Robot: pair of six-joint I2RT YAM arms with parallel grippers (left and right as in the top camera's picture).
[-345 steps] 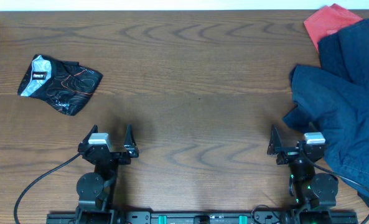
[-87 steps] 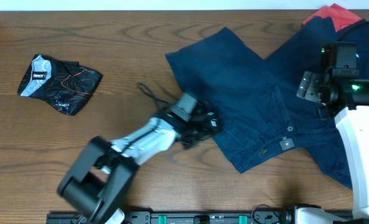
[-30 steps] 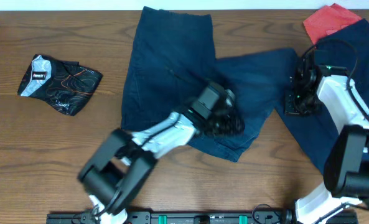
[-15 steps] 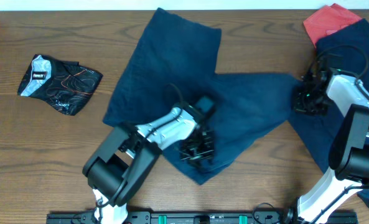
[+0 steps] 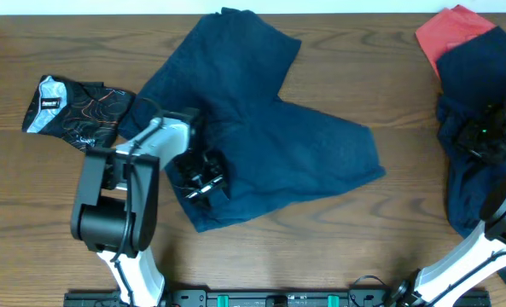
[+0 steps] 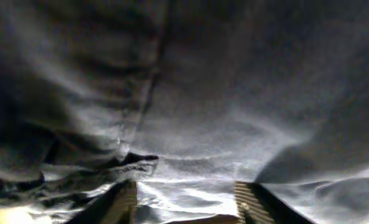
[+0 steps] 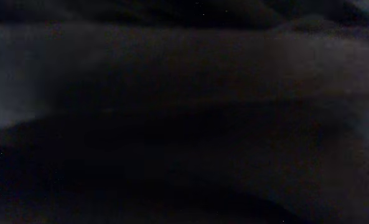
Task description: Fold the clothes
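My left gripper grabs the dark navy garment [image 5: 295,145] by its near hem edge [image 5: 203,226] next, since that leaves the opposite end free for stretching and folding.
A dark navy garment [image 5: 295,145] lies spread and wrinkled across the middle of the table. My left gripper [image 5: 200,177] rests on its lower left part. In the left wrist view its fingers [image 6: 185,202] stand apart with navy cloth [image 6: 234,93] lying between them. My right gripper [image 5: 483,136] is down on a second navy heap [image 5: 470,196] at the right edge. The right wrist view shows only dark cloth [image 7: 184,93], so its jaws are hidden. A red garment [image 5: 444,30] lies at the back right. The small black, orange-lined, silver-patched garment [image 5: 78,107] lies at the left.
The brown wooden table [image 5: 363,247] shows bare along the front. The left arm's body [image 5: 107,213] reaches over the front left, close to the small black garment. The right arm [image 5: 504,222] crosses the navy heap at the right edge.
The spread navy garment has come to lie across the middle of the table. My right gripper has moved right and down onto the heap at the right edge.
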